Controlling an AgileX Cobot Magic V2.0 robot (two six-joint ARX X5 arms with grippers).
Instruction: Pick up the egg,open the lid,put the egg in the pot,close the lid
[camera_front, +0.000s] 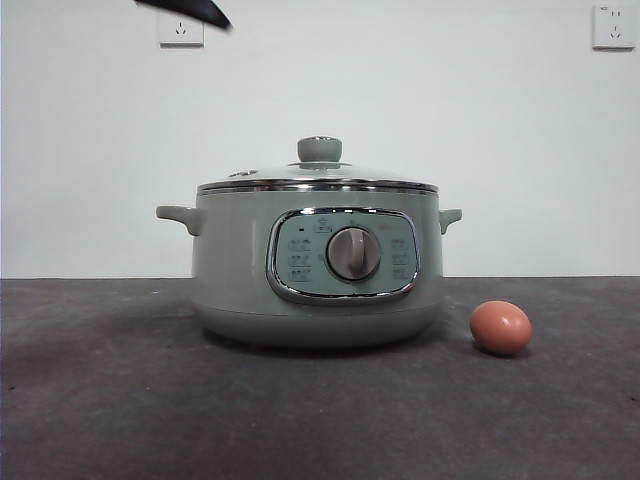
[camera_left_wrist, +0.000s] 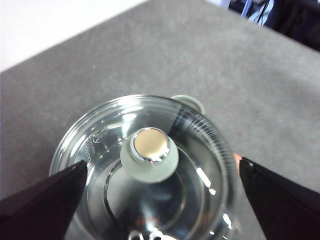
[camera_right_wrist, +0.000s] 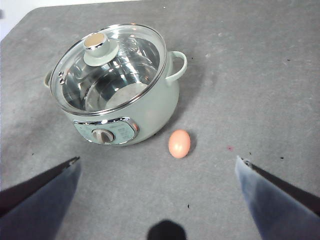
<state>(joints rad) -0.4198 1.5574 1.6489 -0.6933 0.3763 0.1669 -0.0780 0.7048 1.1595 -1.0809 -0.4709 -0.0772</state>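
My left gripper grabs the glass lid by its green knob (camera_front: 319, 150) next, to open the pot for the egg (camera_front: 500, 327).
The pale green pot (camera_front: 315, 265) stands mid-table with its glass lid (camera_front: 318, 180) on it. The brown-orange egg (camera_front: 500, 327) lies on the table just right of the pot, apart from it. My left gripper (camera_left_wrist: 162, 164) hovers open high above the lid (camera_left_wrist: 100, 150), its jaws spread to either side of the green knob (camera_left_wrist: 149, 152) and touching nothing. My right gripper (camera_right_wrist: 158, 160) hangs open, well above the table, on the near side of the egg (camera_right_wrist: 179, 143) and the pot (camera_right_wrist: 150, 115). Both grippers are empty.
The table (camera_front: 100, 400) is dark grey felt, with a white wall and two sockets (camera_front: 180, 28) behind. A black arm tip (camera_front: 190, 10) shows at the front view's top edge. Dark clutter (camera_left_wrist: 290, 20) lies beyond the table's edge.
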